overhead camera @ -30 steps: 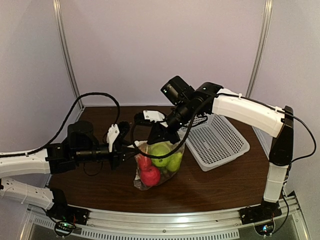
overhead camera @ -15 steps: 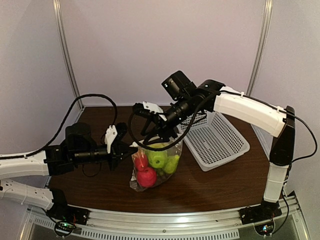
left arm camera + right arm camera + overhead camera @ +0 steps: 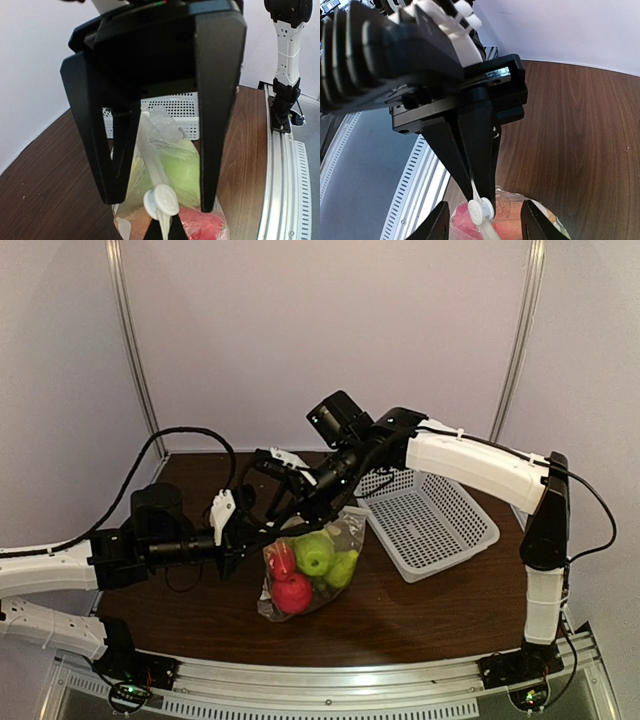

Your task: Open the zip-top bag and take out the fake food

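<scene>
I need to grab the round white slider (image 3: 481, 211) beside my left gripper next, using my right gripper. Then I will slide the slider along to open the bag.
The zip-top bag (image 3: 305, 565) stands on the table, holding a green apple (image 3: 315, 553), a red apple (image 3: 292, 592) and other fake food. My left gripper (image 3: 252, 532) is shut on the bag's white zip strip, just beside its round white slider (image 3: 161, 201). My right gripper (image 3: 285, 510) is open. Its black fingers (image 3: 217, 125) straddle the bag's top and the slider without touching them. In the right wrist view the slider (image 3: 481, 211) sits between my open right fingertips (image 3: 537, 225), with the left gripper's closed fingers (image 3: 480, 150) above it.
A white perforated basket (image 3: 440, 525) stands to the right of the bag and shows behind it in the left wrist view (image 3: 170, 107). The metal rail (image 3: 350, 680) runs along the table's near edge. Purple walls enclose the back and sides.
My right gripper has swung left and sits over the bag's top beside the left gripper. The bag has shifted slightly left with it. The left gripper keeps its grip.
</scene>
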You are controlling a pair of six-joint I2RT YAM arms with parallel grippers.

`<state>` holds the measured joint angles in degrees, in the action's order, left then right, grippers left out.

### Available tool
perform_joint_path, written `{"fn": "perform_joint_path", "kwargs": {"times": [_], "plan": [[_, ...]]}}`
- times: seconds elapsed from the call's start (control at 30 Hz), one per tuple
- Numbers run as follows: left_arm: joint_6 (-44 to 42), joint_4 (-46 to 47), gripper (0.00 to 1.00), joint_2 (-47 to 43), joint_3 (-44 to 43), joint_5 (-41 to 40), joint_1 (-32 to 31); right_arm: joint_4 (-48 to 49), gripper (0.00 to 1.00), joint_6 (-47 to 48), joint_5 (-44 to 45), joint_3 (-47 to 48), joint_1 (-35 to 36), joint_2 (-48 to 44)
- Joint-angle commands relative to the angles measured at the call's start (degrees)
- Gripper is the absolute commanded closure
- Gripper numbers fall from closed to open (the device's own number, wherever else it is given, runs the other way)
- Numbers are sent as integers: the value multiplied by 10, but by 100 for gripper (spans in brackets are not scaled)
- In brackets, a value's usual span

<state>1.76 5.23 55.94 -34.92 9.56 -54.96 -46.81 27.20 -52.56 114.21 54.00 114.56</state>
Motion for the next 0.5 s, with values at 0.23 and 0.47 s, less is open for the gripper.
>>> {"fn": "perform_joint_path", "kwargs": {"times": [0.23, 0.47], "plan": [[-12, 31, 100, -4, -28, -9, -1, -6, 77, -25, -52, 22, 2, 20], [-6, 17, 85, -4, -33, -31, 0, 0, 100, -22, -37, 21, 2, 15]]}}
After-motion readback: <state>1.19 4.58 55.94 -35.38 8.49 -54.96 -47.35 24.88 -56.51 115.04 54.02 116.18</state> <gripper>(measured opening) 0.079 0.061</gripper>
